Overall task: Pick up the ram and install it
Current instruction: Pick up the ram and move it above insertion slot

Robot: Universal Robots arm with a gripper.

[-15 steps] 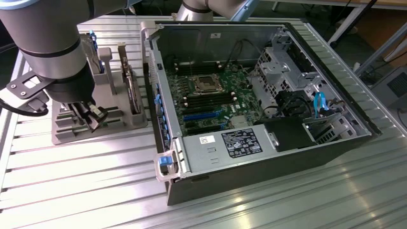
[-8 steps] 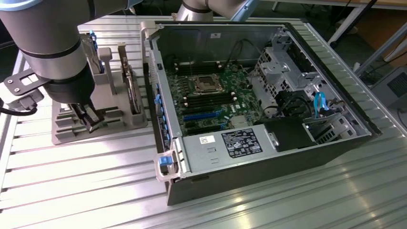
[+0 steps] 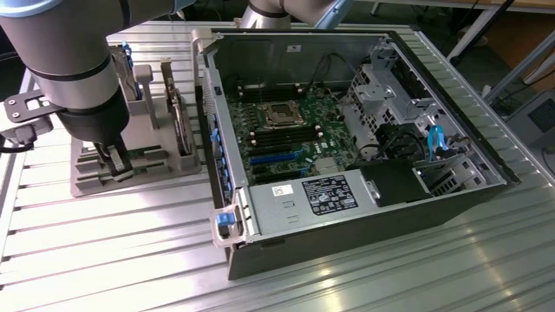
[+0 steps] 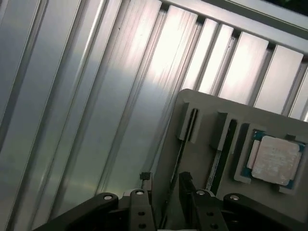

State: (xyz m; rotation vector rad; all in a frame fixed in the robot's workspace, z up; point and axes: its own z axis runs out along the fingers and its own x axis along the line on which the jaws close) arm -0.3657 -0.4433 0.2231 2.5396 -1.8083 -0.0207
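Note:
My gripper grabs the ram by its upper edge (image 4: pixel 171 190) next, since the slotted blocks of the grey holder enclose the ram's ends.
The ram (image 4: pixel 185 139) stands on edge in a narrow slot of the grey holder (image 4: pixel 202 192), showing as a thin dark strip. My gripper (image 4: pixel 166 185) hangs just above it, open. The black fingers (image 4: pixel 146 182) stand on either side of the strip's line, and no contact with it shows. In the exterior view the gripper (image 3: pixel 118 166) is low over the holder (image 3: pixel 139 170), left of the open computer case (image 3: pixel 451 195). The motherboard (image 3: pixel 295 140) lies bare inside the case, with long black memory slots (image 3: pixel 270 137) beside the processor socket (image 3: pixel 282 116).
A square silver processor chip (image 4: pixel 275 160) lies in a recess of the holder. A second thin stick (image 4: pixel 215 166) sits in the neighbouring slot. A drive stands upright at the holder's back. A ribbed aluminium table (image 3: pixel 104 260) carries everything.

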